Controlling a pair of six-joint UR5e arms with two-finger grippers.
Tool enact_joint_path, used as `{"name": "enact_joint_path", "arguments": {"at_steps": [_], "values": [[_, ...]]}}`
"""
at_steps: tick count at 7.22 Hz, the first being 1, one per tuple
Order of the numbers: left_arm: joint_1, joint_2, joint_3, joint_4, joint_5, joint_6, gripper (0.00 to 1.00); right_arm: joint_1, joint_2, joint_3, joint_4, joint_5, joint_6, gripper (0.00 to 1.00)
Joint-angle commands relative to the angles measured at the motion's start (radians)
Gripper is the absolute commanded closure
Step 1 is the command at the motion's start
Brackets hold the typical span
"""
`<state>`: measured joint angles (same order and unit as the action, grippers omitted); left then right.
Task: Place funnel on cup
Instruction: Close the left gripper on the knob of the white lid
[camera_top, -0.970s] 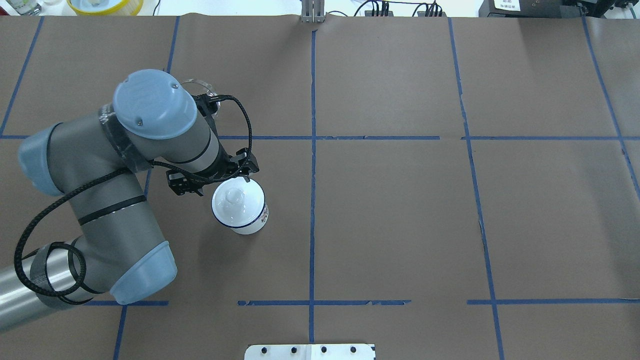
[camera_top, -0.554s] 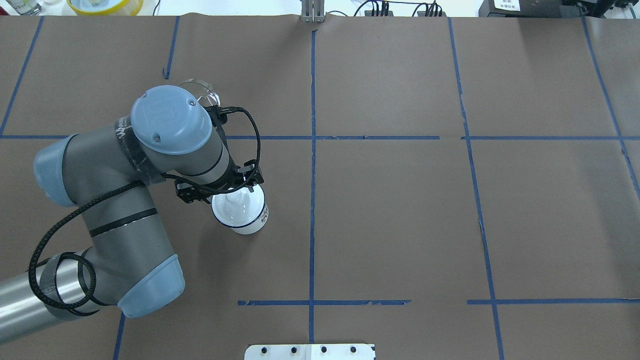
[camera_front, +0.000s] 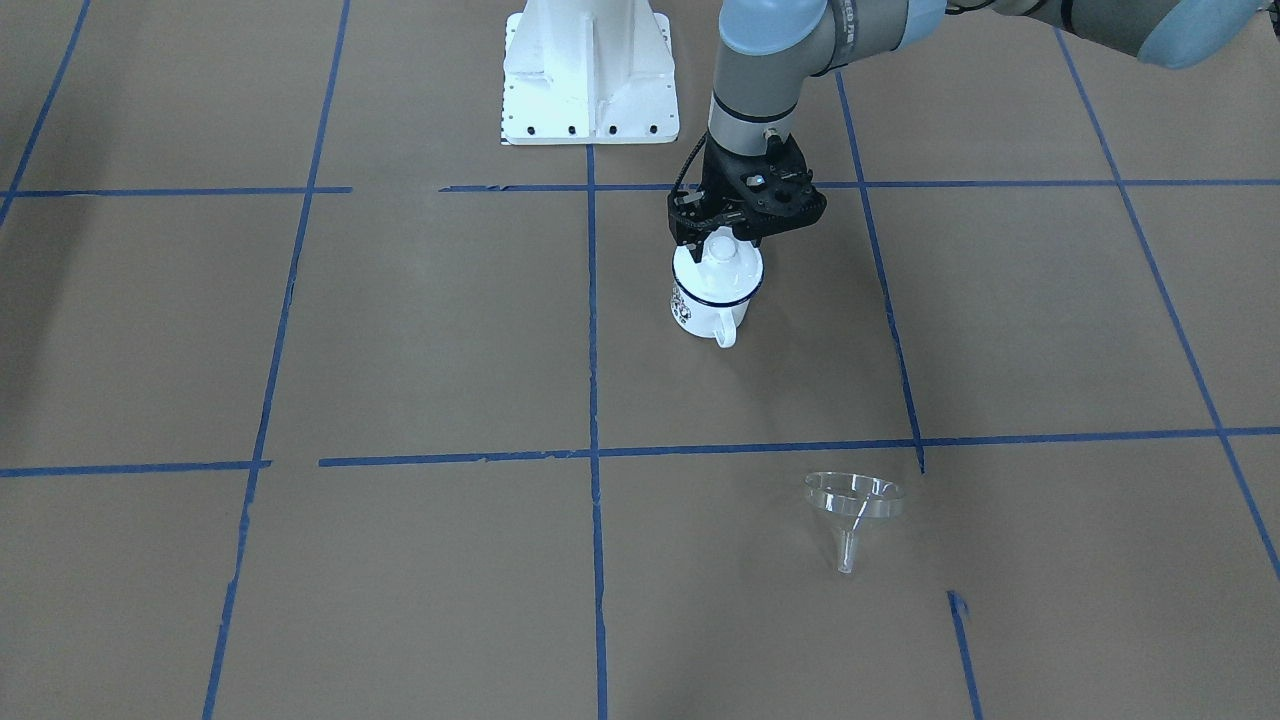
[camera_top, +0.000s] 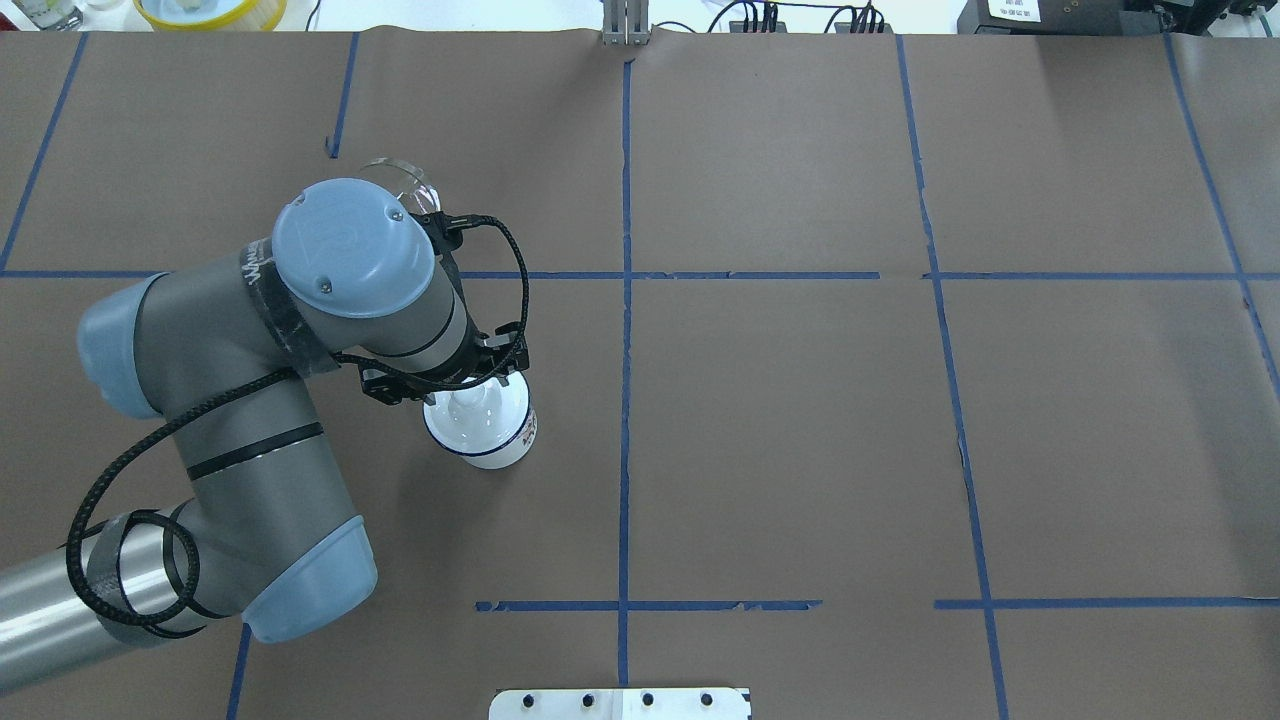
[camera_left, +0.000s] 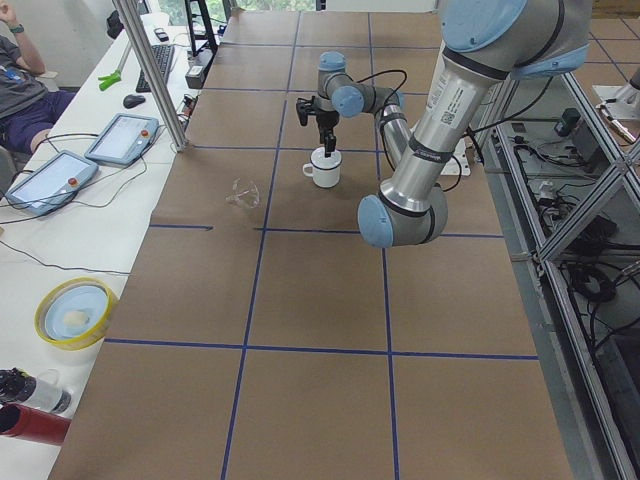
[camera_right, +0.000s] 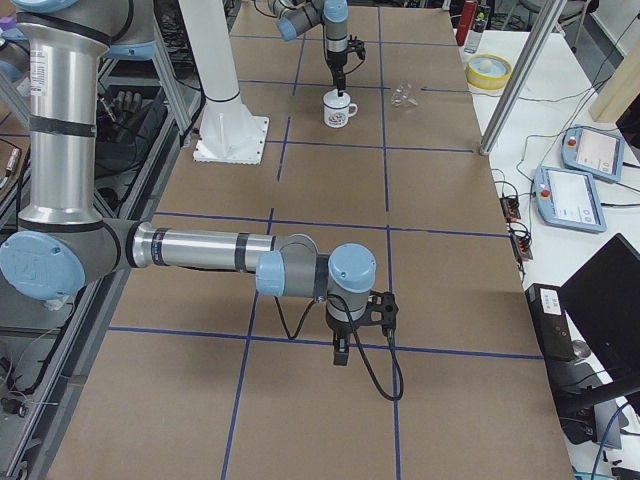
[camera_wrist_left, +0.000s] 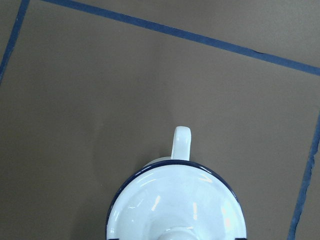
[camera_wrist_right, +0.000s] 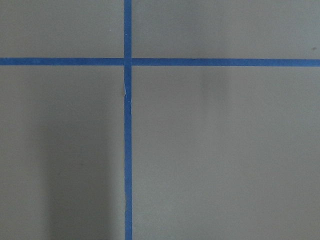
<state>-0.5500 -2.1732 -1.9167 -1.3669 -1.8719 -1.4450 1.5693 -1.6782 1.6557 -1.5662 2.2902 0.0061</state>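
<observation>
The white lid will next be gripped by its round knob (camera_front: 720, 245) with my left gripper, to clear the mug's opening for the funnel (camera_front: 853, 500).
The white mug (camera_front: 703, 308) with a dark blue rim stands on the brown table, with a round white domed lid (camera_front: 722, 270) on it. It also shows in the overhead view (camera_top: 500, 440) and the left wrist view (camera_wrist_left: 182, 142). My left gripper (camera_front: 720, 240) hangs right over the lid's knob, fingers apart on either side of it. The clear funnel (camera_front: 853, 500) lies on the table well apart from the mug, partly hidden behind my left arm in the overhead view (camera_top: 398, 175). My right gripper (camera_right: 341, 346) hovers over bare table far away; I cannot tell if it is open.
Blue tape lines divide the brown table. The white robot base plate (camera_front: 590, 70) stands at the table's robot side. A yellow bowl (camera_left: 73, 312) and control tablets (camera_left: 122, 138) lie on the white bench beyond the table's far edge.
My left arm has moved toward the mug, and the gripper now covers the back part of the lid. The mug and funnel have not moved.
</observation>
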Motion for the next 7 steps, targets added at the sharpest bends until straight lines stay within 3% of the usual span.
{"name": "enact_joint_path", "arguments": {"at_steps": [1, 5, 6, 7], "values": [[0.001, -0.007, 0.002, -0.001, 0.000, 0.000, 0.24, 0.000, 0.000, 0.001, 0.000, 0.000, 0.000, 0.00], [-0.001, -0.003, 0.010, -0.003, 0.000, 0.011, 0.24, 0.000, 0.000, 0.001, 0.000, 0.000, 0.000, 0.00], [-0.001, -0.003, 0.010, -0.003, 0.000, 0.011, 0.30, 0.000, 0.000, 0.001, 0.000, 0.000, 0.000, 0.00], [-0.001, -0.003, 0.010, -0.001, 0.000, 0.011, 0.52, 0.000, 0.000, 0.001, 0.000, 0.000, 0.000, 0.00]]}}
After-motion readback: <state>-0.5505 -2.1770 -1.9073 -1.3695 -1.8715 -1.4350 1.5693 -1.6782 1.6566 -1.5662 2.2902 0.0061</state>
